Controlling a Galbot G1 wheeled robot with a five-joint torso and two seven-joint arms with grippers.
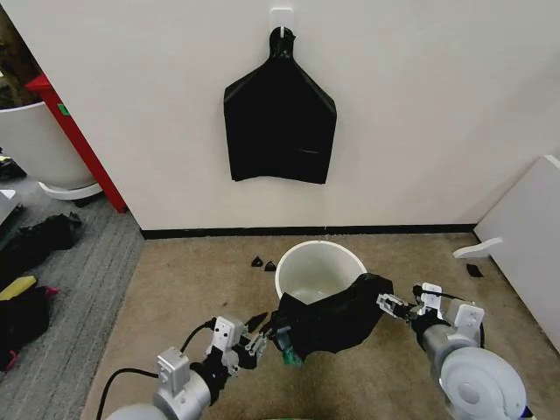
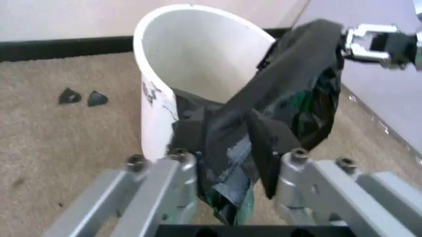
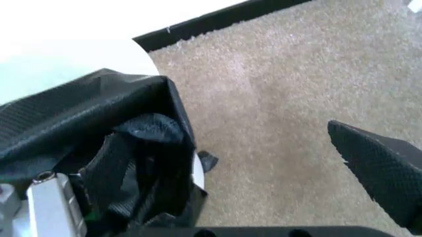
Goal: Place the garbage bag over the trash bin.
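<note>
My right gripper has its free side edge (image 1: 385, 292) standing up around one finger while the crumpled middle sags slack, so it needs to grip the garbage bag (image 1: 337, 319) there.
The trash bin (image 1: 319, 262), a round cream-white bucket, stands on the tan carpet near the wall. The black garbage bag (image 1: 337, 319) hangs crumpled over its near rim and down the outside. My left gripper (image 1: 269, 337) is at the bag's left edge; in the left wrist view it (image 2: 228, 148) is partly open around a fold of the garbage bag (image 2: 297, 94) beside the trash bin (image 2: 197, 59). My right gripper (image 1: 388, 305) is at the bag's right corner. In the right wrist view it (image 3: 237, 133) stands wide open, the garbage bag (image 3: 99, 123) draped around one finger and carpet showing in the gap.
A flat bunch of black bags (image 1: 280, 122) hangs from a hook on the wall. A big white planter (image 1: 35, 140) and a red post (image 1: 83, 136) are at the left, dark bags (image 1: 35, 245) lie below them. A white panel (image 1: 525, 236) stands at the right. Small black scraps (image 1: 262, 262) lie by the bin.
</note>
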